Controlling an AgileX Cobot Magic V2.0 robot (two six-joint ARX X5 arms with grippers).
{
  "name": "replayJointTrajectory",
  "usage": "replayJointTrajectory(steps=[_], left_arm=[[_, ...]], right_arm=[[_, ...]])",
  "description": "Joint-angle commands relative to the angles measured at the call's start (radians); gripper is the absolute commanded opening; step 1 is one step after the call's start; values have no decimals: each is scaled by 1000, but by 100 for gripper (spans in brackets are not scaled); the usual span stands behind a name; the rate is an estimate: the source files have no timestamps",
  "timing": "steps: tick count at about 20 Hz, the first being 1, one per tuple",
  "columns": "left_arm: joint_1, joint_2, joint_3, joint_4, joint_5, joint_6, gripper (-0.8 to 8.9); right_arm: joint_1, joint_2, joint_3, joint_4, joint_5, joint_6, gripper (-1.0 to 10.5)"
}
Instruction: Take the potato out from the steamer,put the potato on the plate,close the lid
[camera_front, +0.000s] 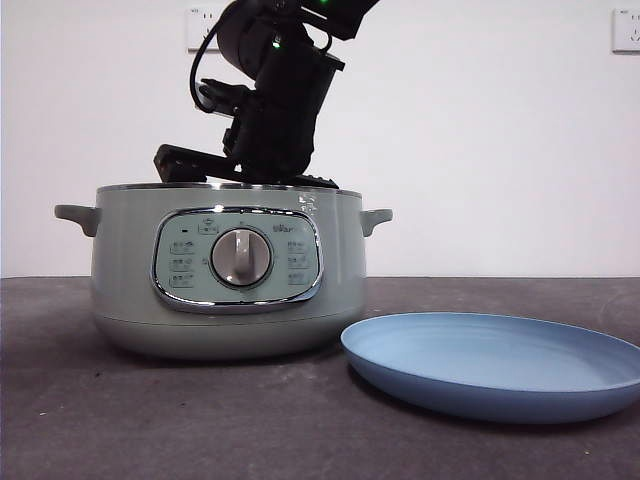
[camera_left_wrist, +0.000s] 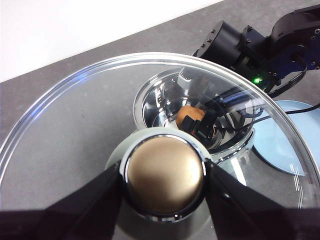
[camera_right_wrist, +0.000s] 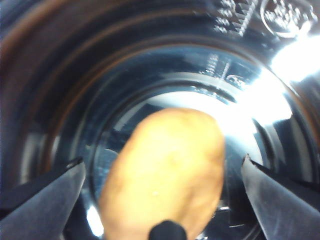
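My right gripper should next take the golden-brown potato by its rounded sides to move it out of the steamer onto the plate (camera_front: 500, 365).
The sage-green steamer (camera_front: 230, 280) stands uncovered at the left, with the light-blue plate (camera_front: 500, 365) lying to its right. My right arm (camera_front: 278, 95) reaches down into the pot from above. Inside, my right gripper (camera_right_wrist: 162, 187) is open, its fingers (camera_right_wrist: 45, 197) on either side of the golden-brown potato (camera_right_wrist: 165, 170) with gaps to it. The potato (camera_left_wrist: 190, 113) rests on the shiny pot floor. My left gripper (camera_left_wrist: 164, 182) is shut on the knob (camera_left_wrist: 164, 172) of the glass lid (camera_left_wrist: 75, 125), holding it up and away from the steamer (camera_left_wrist: 150, 97).
The dark grey table (camera_front: 120, 420) runs to a white wall with sockets (camera_front: 625, 30). The plate (camera_left_wrist: 280, 145) shows through the lid's glass beside the pot. The steamer's side handles (camera_front: 375, 218) stick out on both sides.
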Motion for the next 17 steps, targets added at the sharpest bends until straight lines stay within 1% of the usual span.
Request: replayJointTrajectory(steps=[1,2,3,7,10,13,14,15,17], left_arm=[[3,-13,5,43,7,-7,-9],[3,-13,5,43,7,-7,-9],[3,-13,5,43,7,-7,-9],[3,-13,5,43,7,-7,-9],[3,-9,5,56,10,-7,-9],[3,-2,5,68,13,-7,-9],[3,-2,5,69,13,-7,-9],[3,-2,5,74,15,-7,-9],[3,-2,5,85,40,-7,-9]], right_arm=[[2,9,0,5,6,-8,347],[2,9,0,4,6,-16,189],[2,9,0,3,-2,-31,-2],[2,-16,2,6,0,-31,-12],[2,-144,2,-15,3,-49,-12],[-1,-328,2,-124,11,-88,-13],[-7,-386,1,-182,36,-103,-13],[-12,-427,1,-235,61,-110,-13],[-24,-481,-5,-317,71,-115,-13]])
